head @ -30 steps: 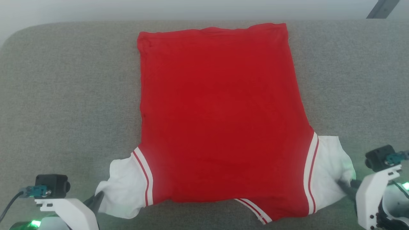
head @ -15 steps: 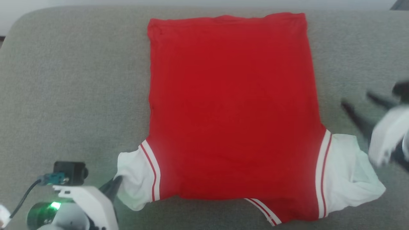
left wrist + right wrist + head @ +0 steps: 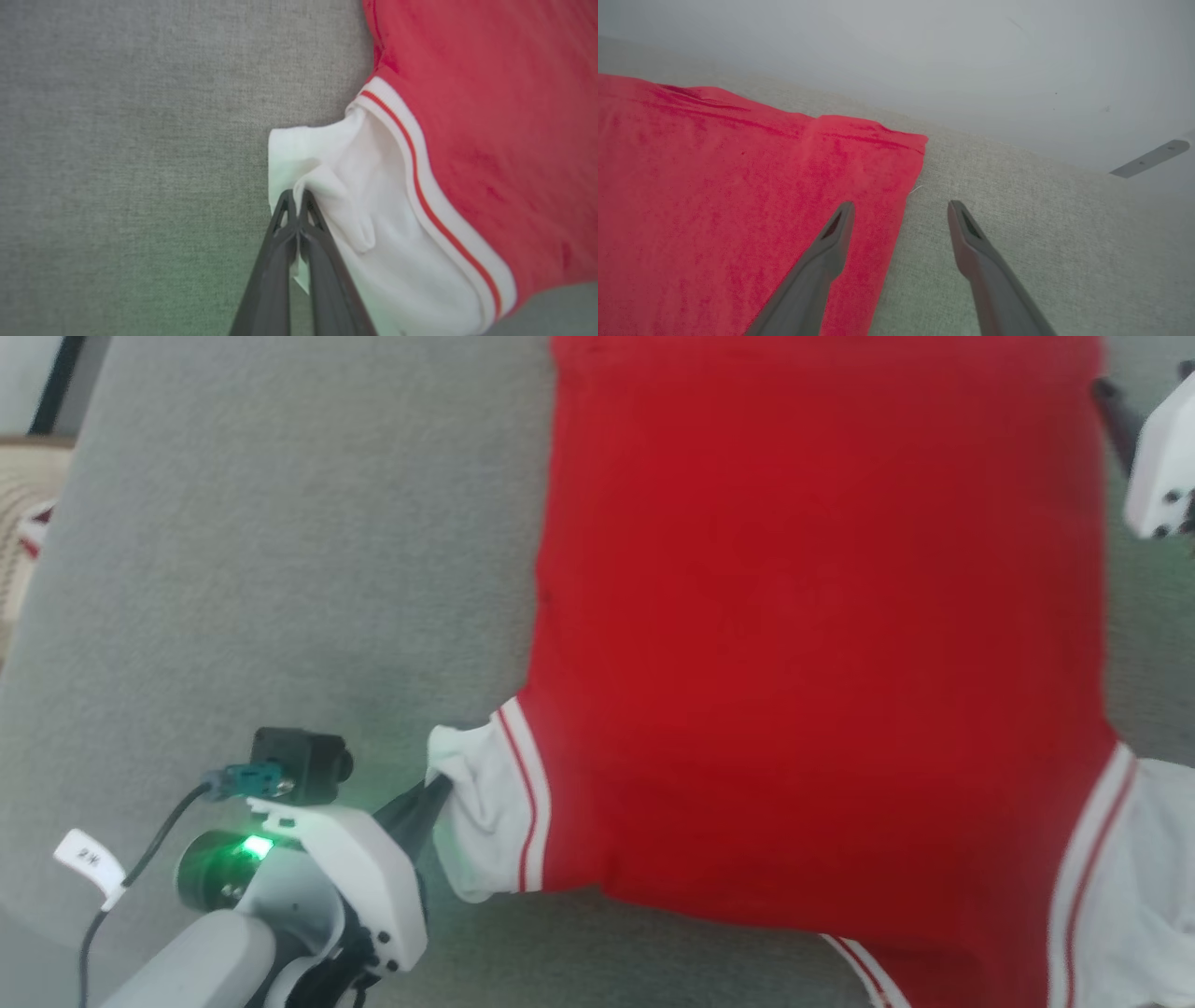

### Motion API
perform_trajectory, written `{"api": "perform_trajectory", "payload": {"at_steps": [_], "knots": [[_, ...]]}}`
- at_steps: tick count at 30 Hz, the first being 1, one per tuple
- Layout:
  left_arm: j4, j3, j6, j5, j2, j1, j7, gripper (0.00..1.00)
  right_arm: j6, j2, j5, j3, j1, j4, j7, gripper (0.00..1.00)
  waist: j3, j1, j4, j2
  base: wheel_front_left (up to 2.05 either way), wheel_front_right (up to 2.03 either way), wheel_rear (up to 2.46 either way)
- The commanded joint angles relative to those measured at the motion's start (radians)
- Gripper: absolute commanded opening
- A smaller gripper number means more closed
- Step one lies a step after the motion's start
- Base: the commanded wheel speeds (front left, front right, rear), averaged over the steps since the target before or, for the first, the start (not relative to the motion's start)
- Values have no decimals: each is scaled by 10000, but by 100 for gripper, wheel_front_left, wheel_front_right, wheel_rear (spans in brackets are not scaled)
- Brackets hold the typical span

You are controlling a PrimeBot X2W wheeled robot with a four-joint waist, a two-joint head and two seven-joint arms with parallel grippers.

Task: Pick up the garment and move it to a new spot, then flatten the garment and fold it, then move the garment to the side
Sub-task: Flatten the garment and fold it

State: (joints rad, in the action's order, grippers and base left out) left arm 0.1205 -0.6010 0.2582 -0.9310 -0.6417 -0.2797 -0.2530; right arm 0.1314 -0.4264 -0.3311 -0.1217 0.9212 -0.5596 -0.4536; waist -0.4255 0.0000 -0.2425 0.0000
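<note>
The red garment needs to be folded. My right gripper should pinch the hem by its bunched corner for that.
The garment (image 3: pixel 812 616) lies spread on the grey cushion with its plain red side up, so the lettering is hidden. Its white sleeves point toward me, one at the lower left (image 3: pixel 481 803) and one at the lower right (image 3: pixel 1134 896). My left gripper (image 3: pixel 296 195) is shut on the crumpled edge of the left white sleeve (image 3: pixel 355 196), low on the cushion. My right gripper (image 3: pixel 900 205) is open and hovers over the garment's (image 3: pixel 714 196) far right edge near the hem corner, one finger over red cloth and one over the cushion. One dark finger (image 3: pixel 1113 409) of it shows at the head view's top right.
The grey cushion (image 3: pixel 280 569) has a rounded left edge, with a beige patterned thing (image 3: pixel 21 513) beyond it. A pale wall (image 3: pixel 924 56) rises behind the cushion's far edge, carrying a grey metal bracket (image 3: pixel 1150 158). Bare cushion (image 3: pixel 1017 210) lies right of the hem corner.
The camera has swung, shifting the picture right and up. My right gripper let go of the right sleeve, rose to the far right hem edge and stands open. The left keeps its sleeve.
</note>
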Motion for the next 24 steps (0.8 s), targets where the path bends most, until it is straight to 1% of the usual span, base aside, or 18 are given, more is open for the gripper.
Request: {"api": "perform_trajectory", "payload": {"at_steps": [1, 5, 8, 11, 15, 16, 17, 20, 21, 24], "knots": [[-144, -74, -116, 85, 169, -281, 16, 0, -14, -84, 178, 94, 567, -834, -150, 100, -452, 0, -562, 0, 0, 0, 0], [-453, -229, -354, 103, 460, -600, 87, 0, -14, -177, 488, 379, 1640, -2550, -639, 100, -742, 0, -1025, 0, 0, 0, 0], [-677, -349, -540, 122, 666, -781, 130, 0, -14, -205, 618, 602, 2253, -3609, -1168, 100, -904, 0, -1322, 0, 0, 0, 0], [-916, -430, -703, 117, 831, -911, 200, 0, -8, -138, 732, 753, 2558, -4486, -1642, 100, -1022, 0, -1542, 0, 0, 0, 0], [-1209, -506, -856, 92, 1007, -1028, 284, 0, -8, -185, 1261, 770, 2714, -5573, -2416, 100, -1103, 0, -1689, 0, 0, 0, 0], [-1269, -515, -860, 87, 1030, -1044, 282, 0, -10, -161, 1433, 709, 2689, -5797, -2630, 35, -1103, 0, -1695, 0, 0, 0, 0], [-1326, -510, -883, 71, 1056, -1064, 299, 0, -8, -176, 1583, 675, 2697, -5964, -2776, 0, -1100, 0, -1687, 0, 0, 0, 0], [-1431, -485, -887, 38, 1061, -1085, 333, 0, -16, -219, 1757, 615, 2766, -6142, -2941, 0, -1073, 0, -1646, 0, 0, 0, 0], [-1519, -439, -881, 36, 1023, -1087, 380, 0, -17, -286, 1849, 588, 2883, -6147, -2807, 0, -1007, 0, -1539, 0, 0, 0, 0], [-1578, -349, -850, 19, 908, -1036, 405, 0, -19, -126, 1859, 385, 2936, -5916, -2450, 0, -812, 0, -1280, 0, 0, 0, 0]]}}
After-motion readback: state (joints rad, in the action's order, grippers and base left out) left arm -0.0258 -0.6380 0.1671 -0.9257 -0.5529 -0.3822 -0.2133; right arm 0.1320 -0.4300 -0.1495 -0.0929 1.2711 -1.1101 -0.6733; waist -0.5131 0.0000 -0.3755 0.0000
